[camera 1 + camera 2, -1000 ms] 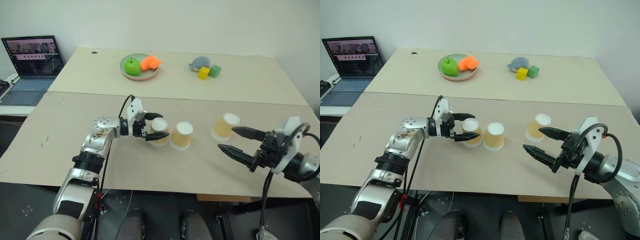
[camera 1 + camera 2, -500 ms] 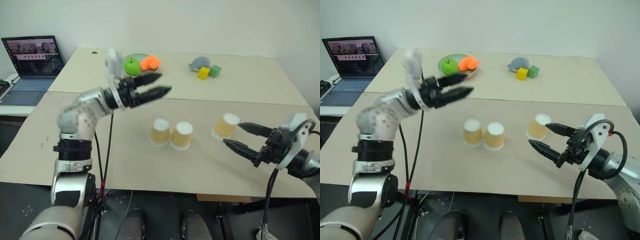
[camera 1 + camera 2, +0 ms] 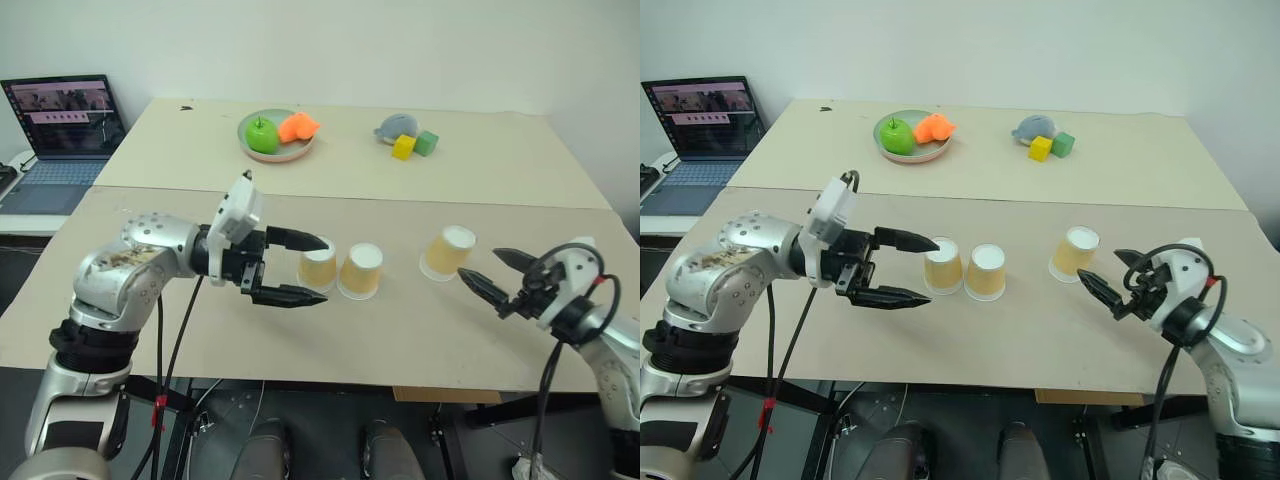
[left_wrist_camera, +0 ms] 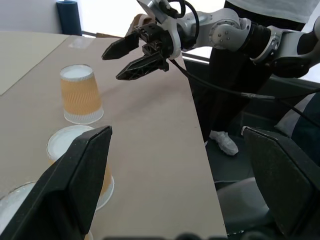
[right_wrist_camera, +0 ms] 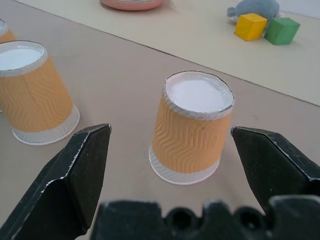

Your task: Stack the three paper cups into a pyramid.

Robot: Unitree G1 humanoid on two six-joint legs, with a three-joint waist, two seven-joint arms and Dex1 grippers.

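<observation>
The lone paper cup will go on top of the pyramid, over the paired cups, so my right gripper will pick it up by its tan sides next.
Three paper cups stand upside down, white ends up, on the tan table (image 3: 300,350). The left cup (image 3: 318,268) and the middle cup (image 3: 362,271) touch side by side. The right cup (image 3: 449,252) stands apart from them. My left gripper (image 3: 323,271) is open and points right at the left cup, one fingertip (image 3: 322,243) over the cup's top and the other nearer the front edge. My right gripper (image 3: 480,265) is open just right of the right cup. In the right wrist view that cup (image 5: 192,127) stands ahead, in line with the gap between the fingers, untouched.
On the far table are a plate (image 3: 277,152) with a green apple (image 3: 263,135) and an orange item (image 3: 300,127), a grey toy (image 3: 397,125), a yellow block (image 3: 404,147) and a green block (image 3: 427,141). A laptop (image 3: 60,130) sits far left.
My left gripper left the left cup, swung up toward the plate, then came back down just left of that cup. My right gripper moved closer to the right cup. The cups stayed put.
</observation>
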